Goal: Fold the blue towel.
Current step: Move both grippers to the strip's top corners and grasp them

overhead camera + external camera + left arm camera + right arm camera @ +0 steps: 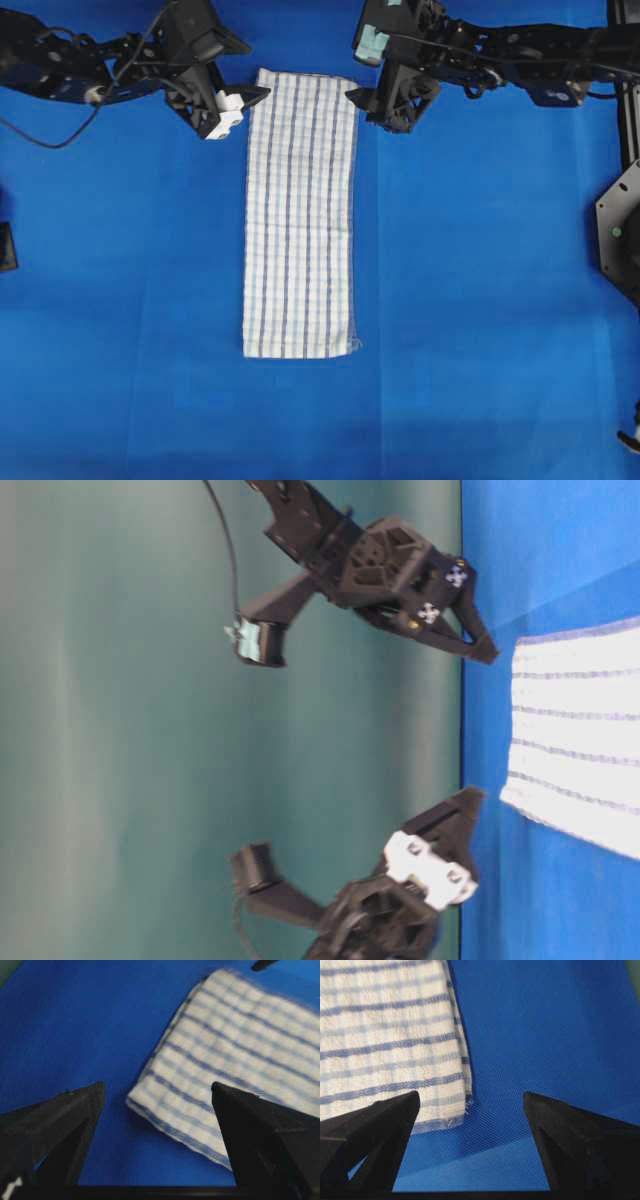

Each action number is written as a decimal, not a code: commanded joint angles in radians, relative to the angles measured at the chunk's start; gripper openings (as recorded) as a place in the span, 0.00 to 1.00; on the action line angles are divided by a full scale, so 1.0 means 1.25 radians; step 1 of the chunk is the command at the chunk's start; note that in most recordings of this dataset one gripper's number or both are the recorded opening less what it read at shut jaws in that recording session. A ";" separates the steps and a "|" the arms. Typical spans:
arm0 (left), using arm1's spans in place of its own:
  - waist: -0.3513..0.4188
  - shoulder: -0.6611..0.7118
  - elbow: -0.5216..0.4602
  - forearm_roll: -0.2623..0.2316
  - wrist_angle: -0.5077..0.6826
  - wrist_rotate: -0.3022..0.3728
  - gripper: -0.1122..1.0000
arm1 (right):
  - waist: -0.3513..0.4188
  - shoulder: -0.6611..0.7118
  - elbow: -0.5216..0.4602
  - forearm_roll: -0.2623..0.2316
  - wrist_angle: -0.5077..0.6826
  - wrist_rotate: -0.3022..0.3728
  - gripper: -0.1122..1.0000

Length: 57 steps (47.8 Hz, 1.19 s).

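Observation:
The towel's corner [262,78] is lower than my left gripper's open fingers, so they would miss it if they closed now, and I will first bring the gripper down.
The towel [300,215], white with thin blue stripes, lies flat on the blue table covering as a long narrow strip running from the far side toward the near edge. My left gripper [240,110] is open at the towel's far left corner; in the left wrist view that corner [150,1092] lies between the fingers [75,1110], below them. My right gripper [372,108] is open at the far right corner, and that hemmed corner [455,1110] lies just inside its left finger [390,1120]. Neither gripper holds anything.
The blue table covering [480,300] spreads around the towel on all sides. Black arm hardware [620,230] stands at the right edge, and a small dark object [6,245] sits at the left edge. Beyond the table is a green wall [120,730].

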 commanded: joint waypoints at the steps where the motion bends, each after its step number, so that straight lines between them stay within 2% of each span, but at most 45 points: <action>1: 0.011 0.028 -0.021 0.002 -0.027 0.001 0.84 | -0.002 0.005 -0.018 0.001 -0.015 0.001 0.90; 20: 0.021 0.098 -0.043 0.004 -0.037 0.002 0.82 | 0.010 0.067 -0.023 0.018 -0.058 0.002 0.87; 25: 0.021 0.099 -0.039 0.005 -0.036 0.001 0.74 | 0.012 0.075 -0.025 0.021 -0.065 0.001 0.86; 28: 0.021 0.098 -0.034 0.006 -0.036 0.001 0.65 | 0.016 0.080 -0.026 0.021 -0.076 0.001 0.84; 33: 0.020 0.097 -0.031 0.010 -0.037 0.002 0.47 | 0.025 0.090 -0.025 0.021 -0.090 0.001 0.73; 42: 0.020 0.094 -0.020 0.011 -0.037 0.002 0.17 | 0.038 0.103 -0.021 0.021 -0.087 0.001 0.40; 48: 0.013 0.093 -0.015 0.011 -0.036 0.004 0.15 | 0.039 0.103 -0.018 0.021 -0.086 0.002 0.22; 53: 0.006 0.092 -0.013 0.012 -0.036 0.004 0.15 | 0.040 0.102 -0.021 0.021 -0.085 0.001 0.14; 57: 0.001 0.092 -0.013 0.012 -0.037 0.004 0.15 | 0.040 0.102 -0.023 0.021 -0.085 0.002 0.11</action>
